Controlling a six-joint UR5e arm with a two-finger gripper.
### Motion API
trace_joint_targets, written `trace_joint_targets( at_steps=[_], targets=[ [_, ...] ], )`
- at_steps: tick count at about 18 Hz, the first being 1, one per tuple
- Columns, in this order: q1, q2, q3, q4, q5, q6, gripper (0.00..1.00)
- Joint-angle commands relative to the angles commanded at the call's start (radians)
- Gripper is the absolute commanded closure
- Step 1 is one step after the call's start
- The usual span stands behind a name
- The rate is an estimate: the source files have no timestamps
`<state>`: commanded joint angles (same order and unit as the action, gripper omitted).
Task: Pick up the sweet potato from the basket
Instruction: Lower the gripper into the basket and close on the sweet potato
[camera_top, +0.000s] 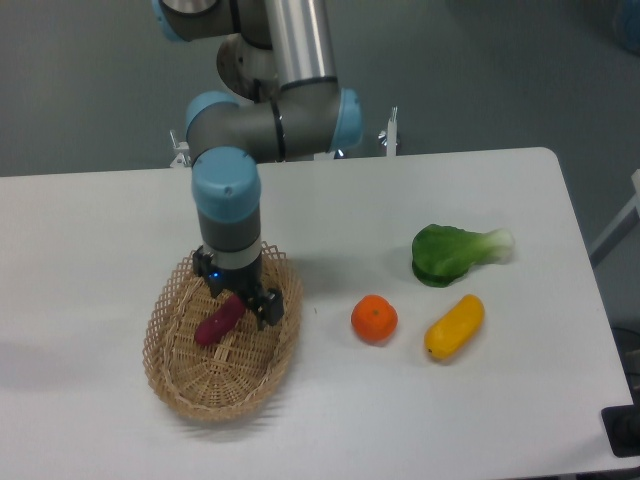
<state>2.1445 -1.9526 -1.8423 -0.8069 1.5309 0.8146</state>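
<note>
The sweet potato will come up out of the wicker basket (180, 385) next, with my gripper holding it around its middle (237, 303).
The sweet potato (217, 322), a small reddish-purple tuber, lies slanted inside the tan wicker basket (180, 385) at the table's left. My gripper (236, 296) is lowered into the basket over the tuber's upper end, its black fingers (268, 310) spread on either side of it. The jaws stand open, and the arm's wrist covers the tuber's top tip and the basket's far rim.
A round orange fruit (374, 318) sits to the right of the basket. Further right lie a yellow oblong vegetable (454, 326) and a green leafy vegetable (456, 252). The robot's base (270, 60) rises behind the table's far edge.
</note>
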Motion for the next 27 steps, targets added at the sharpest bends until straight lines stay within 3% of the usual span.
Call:
trace_joint_targets(
  at_steps=[5,13,17,19,23,27],
  targets=[
    [-0.026,-0.052,0.002,0.040,0.017,-0.032,0.00],
    [-0.048,-0.055,0.002,0.043,0.035,-0.031,0.00],
    [-0.046,-0.052,0.005,0.041,0.035,-0.017,0.54],
    [-0.046,-0.052,0.009,0.040,0.035,-0.015,0.72],
    [-0.045,-0.043,0.017,0.038,0.035,-0.014,0.87],
    [-0.041,-0.034,0.034,0.038,0.035,-0.009,0.90]
  ],
)
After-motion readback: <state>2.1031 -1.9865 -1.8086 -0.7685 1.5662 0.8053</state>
